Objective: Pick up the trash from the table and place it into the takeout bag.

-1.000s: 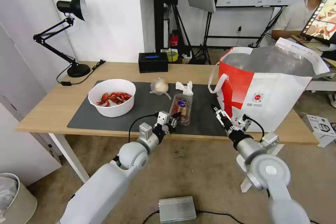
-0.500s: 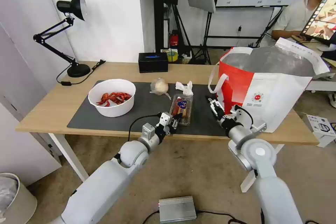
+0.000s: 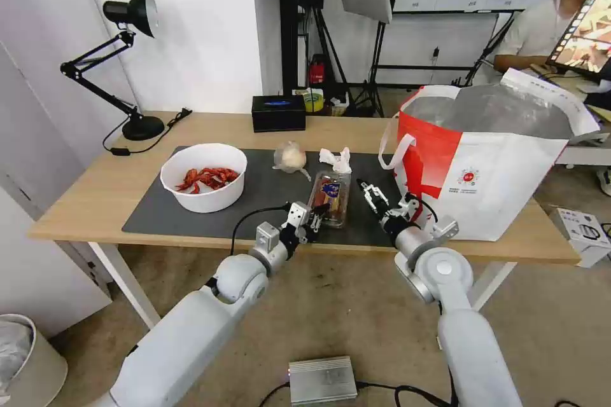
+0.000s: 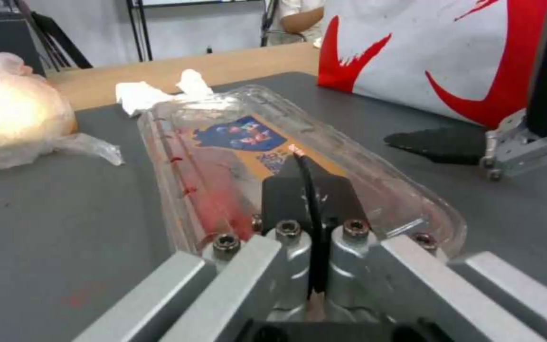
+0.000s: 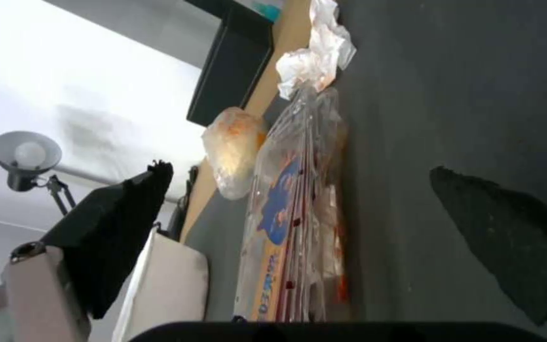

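Next, my right gripper grabs the clear tray by its thin side edge (image 3: 345,202), since the tray spreads wide across its labelled lid (image 3: 330,192).
The clear tray (image 3: 331,197) lies lengthwise on the grey mat (image 3: 267,203) of the table (image 3: 95,191). My left gripper (image 3: 316,215) rests at the tray's near end, fingers shut; its pads (image 4: 305,180) meet over the tray (image 4: 235,142). My right gripper (image 3: 373,194) hovers open just right of the tray, left of the takeout bag (image 3: 490,165). Seen from the right wrist, the tray (image 5: 292,199) lies ahead of the open right gripper (image 5: 299,170). The white bowl (image 3: 203,177) of red shells, the balled plastic bag (image 3: 289,156) and the crumpled tissue (image 3: 336,159) sit on the mat.
A black tissue box (image 3: 278,112) stands at the table's far edge, and a black desk lamp (image 3: 127,63) at its far left. A grey metal box (image 3: 321,378) with a cable lies on the floor between my arms. A bin (image 3: 25,356) stands low on the left.
My right arm has swung left from beside the takeout bag, bringing its open gripper close to the tray's right side. The left gripper and the trash have stayed put.
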You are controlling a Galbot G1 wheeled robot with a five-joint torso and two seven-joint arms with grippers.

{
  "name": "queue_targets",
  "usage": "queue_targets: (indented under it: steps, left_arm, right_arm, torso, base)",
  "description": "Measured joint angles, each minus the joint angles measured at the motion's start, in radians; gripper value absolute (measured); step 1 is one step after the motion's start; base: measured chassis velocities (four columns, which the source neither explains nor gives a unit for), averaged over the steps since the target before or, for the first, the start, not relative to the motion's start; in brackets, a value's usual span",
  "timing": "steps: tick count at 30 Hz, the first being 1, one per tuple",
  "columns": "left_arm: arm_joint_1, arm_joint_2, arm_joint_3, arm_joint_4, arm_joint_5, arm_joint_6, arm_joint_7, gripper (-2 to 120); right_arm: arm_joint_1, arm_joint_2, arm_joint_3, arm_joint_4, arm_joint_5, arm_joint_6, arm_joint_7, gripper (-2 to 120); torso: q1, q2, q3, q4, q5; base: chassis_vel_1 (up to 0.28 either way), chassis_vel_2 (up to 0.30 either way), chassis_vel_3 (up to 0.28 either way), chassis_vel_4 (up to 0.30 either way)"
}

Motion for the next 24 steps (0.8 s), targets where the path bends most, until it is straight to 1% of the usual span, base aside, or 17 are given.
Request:
queue_targets:
  steps: [7,24]
  left_arm:
    - [0.001,-0.004,0.005,0.001,0.007,0.000,0.001,0]
    - [0.005,-0.009,0.009,0.005,0.014,-0.001,0.005,0]
  right_arm:
    - [0.027,0.031,-0.017,-0.047,-0.027,0.001,-0.006,100]
    - [0.050,0.053,-0.031,-0.084,-0.059,0.003,-0.011,100]
  torso:
    - [0.000,0.000,0.000,-0.0001,-0.0001]
    - [0.000,0.000,0.000,-0.0005,-0.0003]
  base:
    - [0.000,0.000,0.000,0.000]
    - [0.000,0.000,0.000,0.000]
